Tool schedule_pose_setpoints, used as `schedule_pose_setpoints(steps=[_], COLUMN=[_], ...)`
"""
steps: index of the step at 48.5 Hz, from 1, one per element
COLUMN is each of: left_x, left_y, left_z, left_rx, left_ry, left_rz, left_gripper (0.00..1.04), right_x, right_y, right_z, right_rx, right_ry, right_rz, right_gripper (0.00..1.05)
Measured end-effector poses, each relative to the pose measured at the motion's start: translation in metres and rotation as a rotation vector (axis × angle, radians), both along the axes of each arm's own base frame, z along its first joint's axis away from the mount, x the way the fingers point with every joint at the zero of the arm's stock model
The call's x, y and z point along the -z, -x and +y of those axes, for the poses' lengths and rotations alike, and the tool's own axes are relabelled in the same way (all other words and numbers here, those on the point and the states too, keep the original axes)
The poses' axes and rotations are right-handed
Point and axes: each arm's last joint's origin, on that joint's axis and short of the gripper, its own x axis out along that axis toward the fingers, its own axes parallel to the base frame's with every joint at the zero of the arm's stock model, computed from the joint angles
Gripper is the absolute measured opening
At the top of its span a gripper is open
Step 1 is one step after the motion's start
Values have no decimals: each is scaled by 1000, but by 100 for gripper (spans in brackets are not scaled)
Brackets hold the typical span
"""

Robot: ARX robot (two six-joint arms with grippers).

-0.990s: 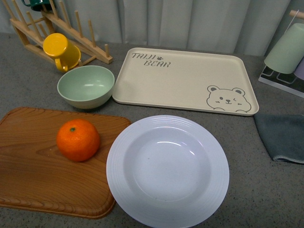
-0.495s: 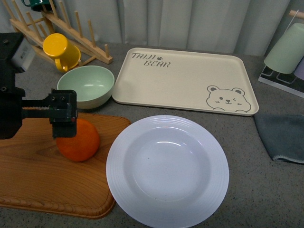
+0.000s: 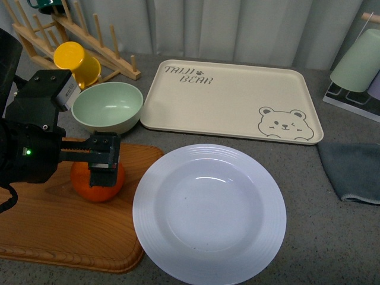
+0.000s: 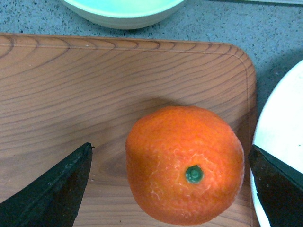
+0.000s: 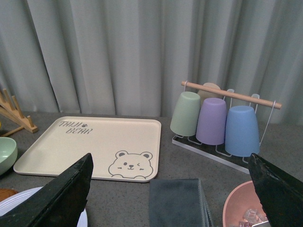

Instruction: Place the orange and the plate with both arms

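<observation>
My left gripper should next hold the orange around its plump middle (image 4: 184, 165), so it can put it on the white plate (image 4: 281, 123).
The orange (image 3: 98, 191) rests on a wooden board, a little left of the white plate (image 3: 270, 237). My left gripper (image 3: 102, 169) hangs open right over the fruit and hides its top in the front view. In the left wrist view the orange (image 4: 184, 165), green stem dot up, lies between the two dark fingers (image 4: 52, 189), which stand apart from it on both sides. The plate's edge (image 4: 279, 127) shows beside one finger. My right gripper (image 5: 170, 156) is open and holds nothing, raised above the table's right side; a sliver of the plate (image 5: 19, 203) shows below it.
The wooden board (image 3: 41, 237) fills the front left. Behind it are a pale green bowl (image 3: 107, 107), a yellow mug (image 3: 77, 62) on a wooden rack (image 3: 89, 35), and the cream bear tray (image 3: 231, 101). A grey cloth (image 3: 353, 172), a cup rack (image 5: 213, 118) and a pink bowl (image 5: 246, 208) are at the right.
The left arm came into view from the left and moved right over the orange, covering its top. The orange and plate have not moved.
</observation>
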Motion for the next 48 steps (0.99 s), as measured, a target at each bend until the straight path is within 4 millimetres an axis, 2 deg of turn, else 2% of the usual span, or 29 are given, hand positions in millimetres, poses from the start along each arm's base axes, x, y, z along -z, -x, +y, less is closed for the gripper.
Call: schedule_pose_setpoints(steps=[12, 20, 25, 31, 39, 48], left_x=[10, 10, 10, 10, -4, -31], left_y=[-3, -4, -4, -4, -6, -9], left_z=[-1, -1, -1, -1, -4, -25], left_rx=[1, -1, -3, -3, 0, 30], left_ry=[2, 3, 3, 3, 7, 42], left_rz=[39, 42, 41, 44, 17, -59], left_gripper=[98, 74, 68, 68, 68, 68], right_x=[0, 0, 0, 0, 0, 0], right_y=[0, 0, 0, 0, 0, 0], right_z=[0, 0, 0, 0, 0, 0], right_rx=[0, 0, 0, 0, 0, 0], right_ry=[0, 0, 0, 0, 0, 0], right_rz=[0, 0, 0, 0, 0, 0], right_gripper=[96, 96, 96, 96, 96, 96])
